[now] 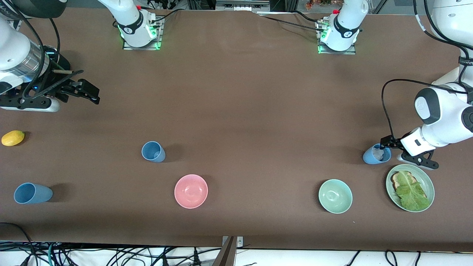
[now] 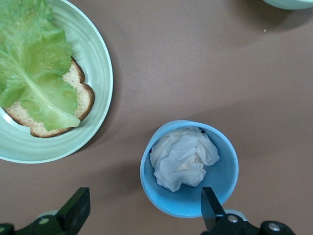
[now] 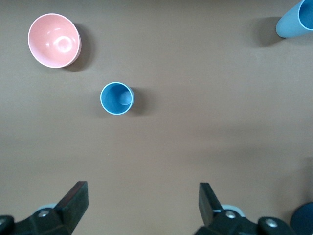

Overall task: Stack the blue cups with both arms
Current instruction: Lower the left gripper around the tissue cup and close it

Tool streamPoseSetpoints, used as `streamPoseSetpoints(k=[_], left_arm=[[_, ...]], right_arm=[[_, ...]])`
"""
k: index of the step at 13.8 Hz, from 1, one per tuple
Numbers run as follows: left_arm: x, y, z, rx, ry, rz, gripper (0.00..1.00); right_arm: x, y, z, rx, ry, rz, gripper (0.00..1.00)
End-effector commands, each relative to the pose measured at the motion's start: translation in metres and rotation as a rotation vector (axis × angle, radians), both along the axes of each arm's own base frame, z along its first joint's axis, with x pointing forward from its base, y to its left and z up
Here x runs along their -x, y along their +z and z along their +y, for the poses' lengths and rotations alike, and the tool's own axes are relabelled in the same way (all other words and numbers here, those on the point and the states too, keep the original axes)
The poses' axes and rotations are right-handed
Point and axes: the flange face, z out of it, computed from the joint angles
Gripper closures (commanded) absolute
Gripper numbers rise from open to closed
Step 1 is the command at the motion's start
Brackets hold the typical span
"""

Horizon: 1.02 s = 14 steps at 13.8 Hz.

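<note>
My left gripper grabs the tissue-filled blue cup by its rim (image 2: 147, 192) next, to bring it over for stacking with the other blue cups.
Three blue cups stand on the brown table. One blue cup (image 1: 374, 156) (image 2: 220, 181) at the left arm's end holds a crumpled white tissue (image 2: 182, 157). My left gripper (image 1: 385, 145) (image 2: 145, 213) hangs open just over it, one finger above the cup's inside by the rim and the other outside. A second, empty blue cup (image 1: 153, 152) (image 3: 117, 98) is toward the right arm's end. The third blue cup (image 1: 32, 193) (image 3: 296, 19) is nearest the front camera at that end. My right gripper (image 1: 88, 92) (image 3: 144, 203) is open, high over bare table, holding nothing.
A pink bowl (image 1: 191, 191) (image 3: 54, 40) and a mint-green bowl (image 1: 335, 196) sit near the front camera. A green plate (image 1: 429, 181) (image 2: 98, 63) with toast and lettuce lies beside the tissue cup. A yellow lemon (image 1: 13, 137) is at the right arm's end.
</note>
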Motion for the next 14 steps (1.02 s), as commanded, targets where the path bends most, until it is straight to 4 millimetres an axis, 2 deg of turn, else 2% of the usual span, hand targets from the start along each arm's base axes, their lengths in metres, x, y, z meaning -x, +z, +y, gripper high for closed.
streamPoseSetpoints(k=[1, 8, 13, 14], left_arm=[[0.012, -0.002, 0.006, 0.019, -0.022, -0.035, 0.00], [0.013, -0.021, 0.006, 0.018, -0.018, -0.049, 0.00], [0.008, -0.028, 0.007, 0.010, -0.012, -0.071, 0.00], [0.007, -0.027, 0.007, 0.014, -0.004, -0.073, 0.09]], right_arm=[[0.001, 0.004, -0.001, 0.005, 0.002, 0.000, 0.00], [0.001, 0.004, 0.001, 0.002, 0.003, -0.007, 0.00], [0.001, 0.004, 0.001, 0.008, 0.007, -0.003, 0.00], [0.001, 0.004, 0.000, 0.007, 0.005, -0.006, 0.00]])
